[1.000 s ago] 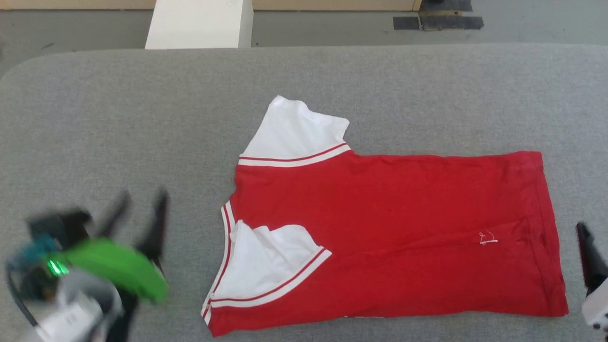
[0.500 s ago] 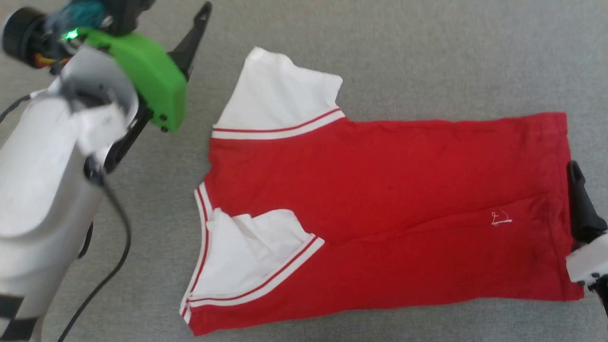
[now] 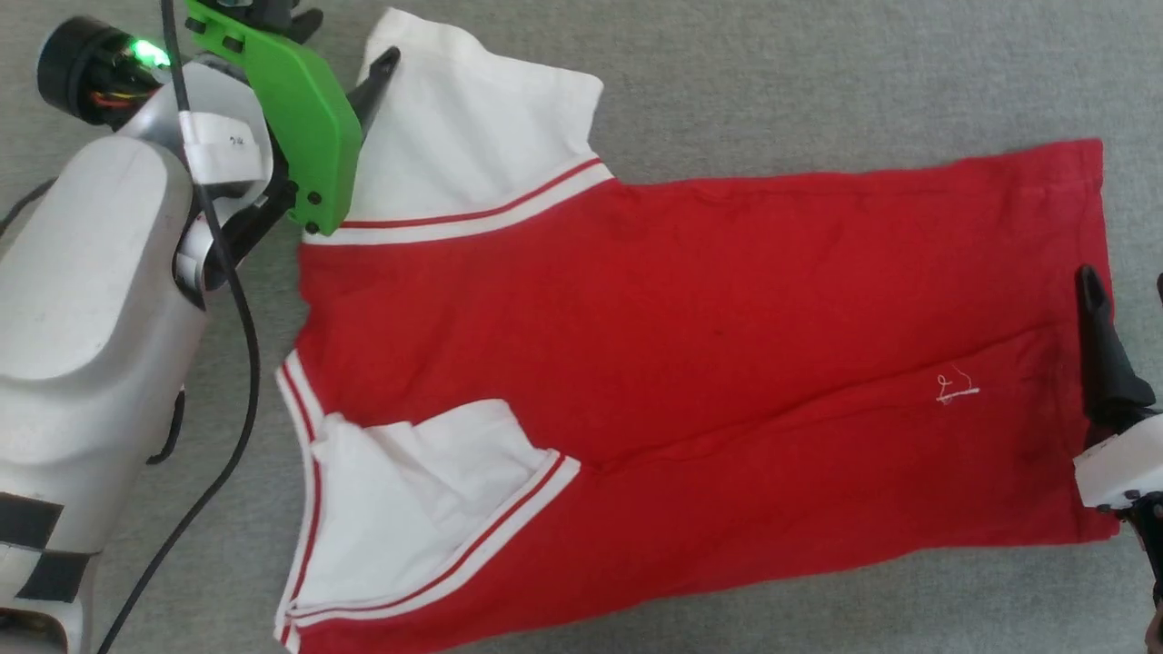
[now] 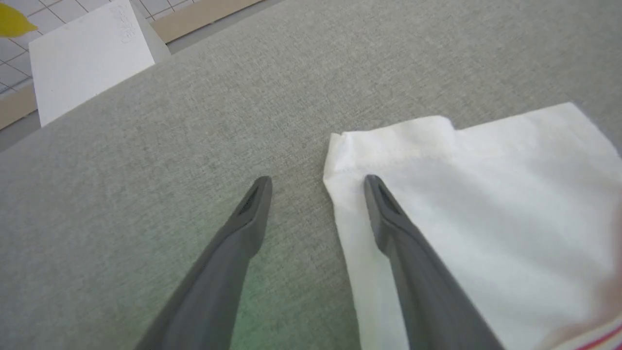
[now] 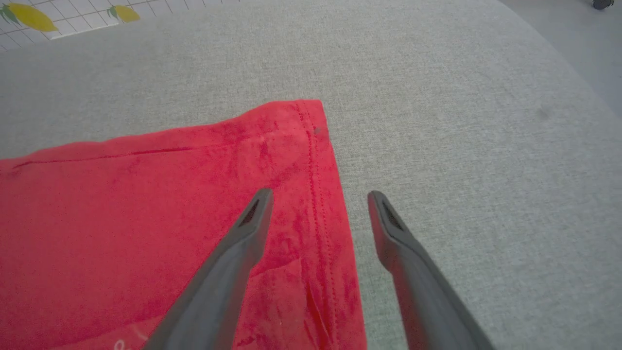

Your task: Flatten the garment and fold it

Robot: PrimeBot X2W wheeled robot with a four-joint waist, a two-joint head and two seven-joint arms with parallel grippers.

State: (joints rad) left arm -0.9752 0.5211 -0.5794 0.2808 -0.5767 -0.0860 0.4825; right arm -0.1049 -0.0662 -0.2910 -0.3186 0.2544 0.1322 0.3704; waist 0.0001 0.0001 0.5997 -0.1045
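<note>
The far white sleeve lies flat on the tabletop. My left gripper grabs the sleeve's outer corner next, where the sleeve's edge stands free.
The garment lies spread on the grey table, red body, with a small white logo near the hem. One white sleeve points to the far side, the other is folded onto the body. My left gripper is open over the far sleeve's outer corner, one finger above the cloth, the other above bare table. A dark finger of it pokes past the green housing. My right gripper is open astride the red hem's side edge; one finger hovers above the hem.
My pale left forearm and its black cable lie left of the collar. A white box stands past the table's far edge. The table's rounded corner curves off to the right of the hem, floor beyond it.
The head camera has tipped down and closer. My left arm has swung from the near left of the table up to the far sleeve. The right gripper has come in to the hem.
</note>
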